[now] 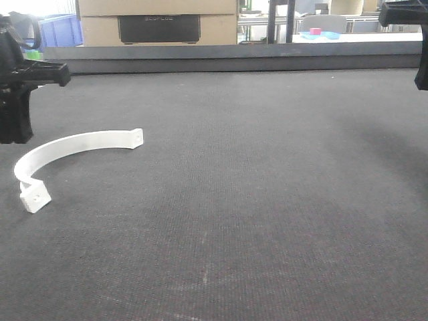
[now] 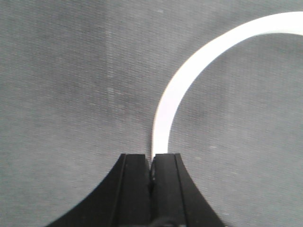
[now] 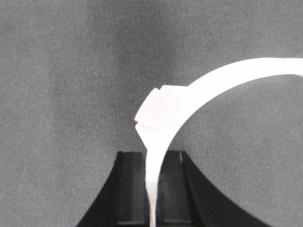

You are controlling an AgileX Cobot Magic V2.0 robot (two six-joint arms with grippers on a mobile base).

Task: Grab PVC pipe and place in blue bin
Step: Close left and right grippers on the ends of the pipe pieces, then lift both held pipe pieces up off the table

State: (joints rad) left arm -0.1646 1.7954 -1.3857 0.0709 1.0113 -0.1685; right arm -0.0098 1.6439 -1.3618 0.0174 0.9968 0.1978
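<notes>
My left gripper grabs the white PVC pipe by its curved strip [image 1: 48,153] next, to carry it to the blue bin [image 1: 60,30].
The PVC pipe [image 1: 73,142] is a white curved strip with flat tabs at its ends, lying on the dark grey mat at the left. My left gripper [image 1: 15,134] hangs just left of it, above the mat. In the left wrist view the left gripper [image 2: 151,158] is shut, and the white arc [image 2: 189,75] runs off from just beyond its tips. In the right wrist view my right gripper [image 3: 152,156] is shut on a white curved strip [image 3: 189,94] that passes between its jaws. Only part of the right arm [image 1: 422,67] shows at the front view's right edge. A blue bin [image 1: 60,30] stands far back left.
The mat's raised far edge [image 1: 234,63] runs across the back. Behind it stand a cardboard box [image 1: 157,23] and a small blue dish holding a pink object [image 1: 319,33].
</notes>
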